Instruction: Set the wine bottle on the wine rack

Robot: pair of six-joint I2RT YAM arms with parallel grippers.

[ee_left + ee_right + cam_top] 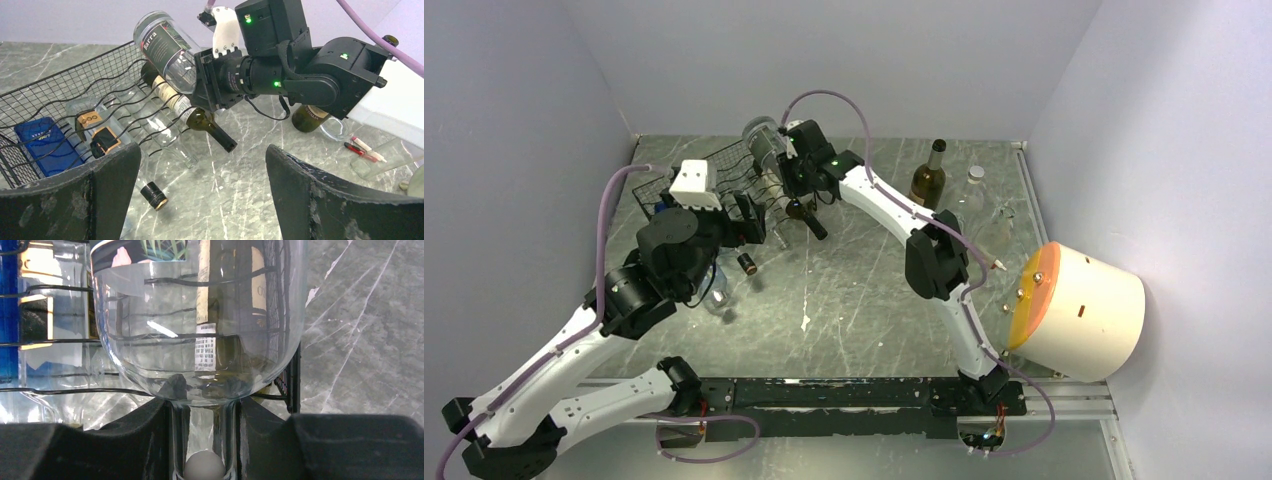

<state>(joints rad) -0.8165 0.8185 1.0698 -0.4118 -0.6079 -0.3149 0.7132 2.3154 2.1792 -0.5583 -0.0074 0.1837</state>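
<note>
The clear wine bottle's body lies over the rack's wires along the dark green one, so it is now time for my right gripper to release the clear bottle.
My right gripper (786, 163) is shut on the neck of a clear wine bottle (762, 143) with a dark label. It holds the bottle tilted, base up, over the top tier of the black wire wine rack (724, 185). In the left wrist view the bottle (162, 47) hangs above the rack (65, 95). In the right wrist view its neck (202, 440) sits between my fingers (145, 440). Several bottles lie in the rack, among them a dark green one (200, 122). My left gripper (202, 200) is open and empty, just in front of the rack.
A dark bottle (929, 178) and a clear bottle (973, 190) stand at the back right. A white drum with an orange face (1079, 310) sits at the right. A blue box (42, 145) lies inside the rack. A small clear bottle (717, 295) lies beside my left arm.
</note>
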